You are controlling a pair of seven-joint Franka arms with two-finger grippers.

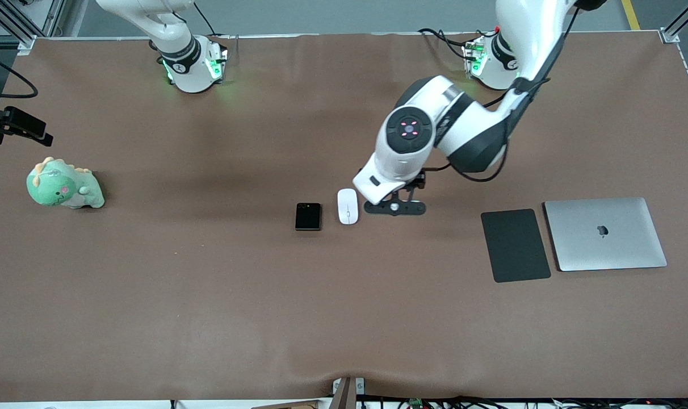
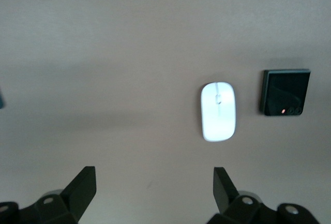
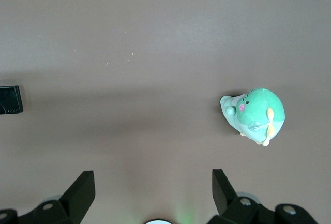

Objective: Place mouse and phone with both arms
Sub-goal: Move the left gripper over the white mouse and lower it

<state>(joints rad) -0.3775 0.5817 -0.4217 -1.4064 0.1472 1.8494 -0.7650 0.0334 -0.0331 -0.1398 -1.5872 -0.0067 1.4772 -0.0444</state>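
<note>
The mouse should go on the dark grey pad (image 1: 515, 245), so my left gripper should next grab the long sides of the mouse (image 1: 348, 206).
The white oval mouse (image 1: 348, 206) lies mid-table beside the small black folded phone (image 1: 308, 216), which is toward the right arm's end. My left gripper (image 1: 394, 208) hangs high over the table, just to the side of the mouse toward the left arm's end. In the left wrist view it (image 2: 154, 178) is open with nothing between its fingers, and the mouse (image 2: 218, 111) and phone (image 2: 285, 92) lie apart from them. My right gripper (image 3: 153, 180) is open and empty, high over the table. The front view shows only part of it. Its wrist view catches the phone (image 3: 10, 100) at the picture's edge.
A dark grey pad (image 1: 515, 245) and a closed silver laptop (image 1: 605, 233) lie side by side toward the left arm's end. A green plush dinosaur (image 1: 64, 185) (image 3: 253, 115) sits toward the right arm's end.
</note>
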